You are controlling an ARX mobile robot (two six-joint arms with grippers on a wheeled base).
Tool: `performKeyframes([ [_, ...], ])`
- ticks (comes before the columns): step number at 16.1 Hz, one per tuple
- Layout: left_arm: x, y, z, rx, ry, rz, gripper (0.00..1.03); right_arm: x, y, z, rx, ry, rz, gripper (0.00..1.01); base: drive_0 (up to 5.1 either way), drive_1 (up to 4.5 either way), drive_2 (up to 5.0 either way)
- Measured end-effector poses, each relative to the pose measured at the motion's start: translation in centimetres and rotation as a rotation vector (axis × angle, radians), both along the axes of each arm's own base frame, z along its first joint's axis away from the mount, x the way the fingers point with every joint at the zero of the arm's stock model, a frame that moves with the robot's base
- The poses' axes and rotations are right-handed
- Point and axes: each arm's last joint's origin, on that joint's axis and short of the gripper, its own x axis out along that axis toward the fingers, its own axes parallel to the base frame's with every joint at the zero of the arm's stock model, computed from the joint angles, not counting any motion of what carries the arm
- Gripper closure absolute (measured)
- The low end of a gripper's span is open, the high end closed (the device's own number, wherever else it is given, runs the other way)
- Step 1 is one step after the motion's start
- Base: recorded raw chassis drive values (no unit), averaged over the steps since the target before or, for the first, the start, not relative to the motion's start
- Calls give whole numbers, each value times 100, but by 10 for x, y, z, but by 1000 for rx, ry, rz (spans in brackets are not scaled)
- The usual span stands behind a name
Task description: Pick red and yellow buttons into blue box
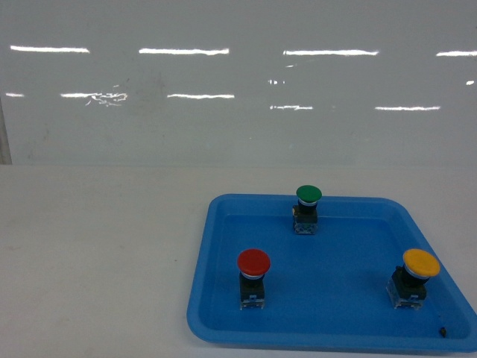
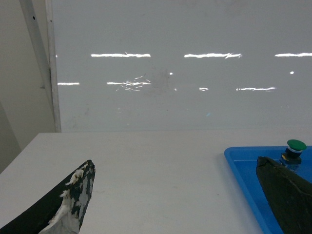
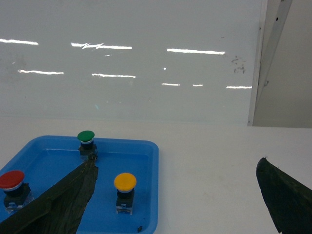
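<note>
The yellow button will go into the blue box, so my right gripper will next grab it by the black body below its round yellow cap (image 1: 421,262).
The red button (image 1: 253,262) stands upright at the front left of a shallow blue tray (image 1: 197,298). The yellow button (image 1: 421,263) stands upright at the tray's front right. In the right wrist view the yellow button (image 3: 125,182) is low between the fingers, and the red button (image 3: 11,179) is at the left edge. My right gripper (image 3: 178,162) is open and holds nothing. My left gripper (image 2: 175,162) is open over bare table, left of the tray (image 2: 239,165). Neither gripper shows in the head view. The blue box is out of view.
A green button (image 1: 308,195) stands at the back middle of the tray. A small dark speck (image 1: 444,331) lies in the tray's front right corner. A glossy white wall (image 1: 238,82) closes off the table at the back. White tabletop (image 1: 97,253) spreads left of the tray.
</note>
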Motion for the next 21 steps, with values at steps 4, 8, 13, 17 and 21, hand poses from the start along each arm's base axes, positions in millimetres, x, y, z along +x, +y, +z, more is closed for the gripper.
performKeyframes([
  [4,0,0,0,0,0,1,5,0,0,0,0,0,0,3,0,0,0],
  [8,0,0,0,0,0,1,5,0,0,0,0,0,0,3,0,0,0],
  [13,0,0,0,0,0,0,5,0,0,0,0,0,0,3,0,0,0],
  [17,0,-1,0,0,3,7,5,0,0,0,0,-5,0,3,0,0,0],
  [21,23,-14,12,20,-34,-11,5,24,-10,8,-8,-47,5,3,0,0,0],
])
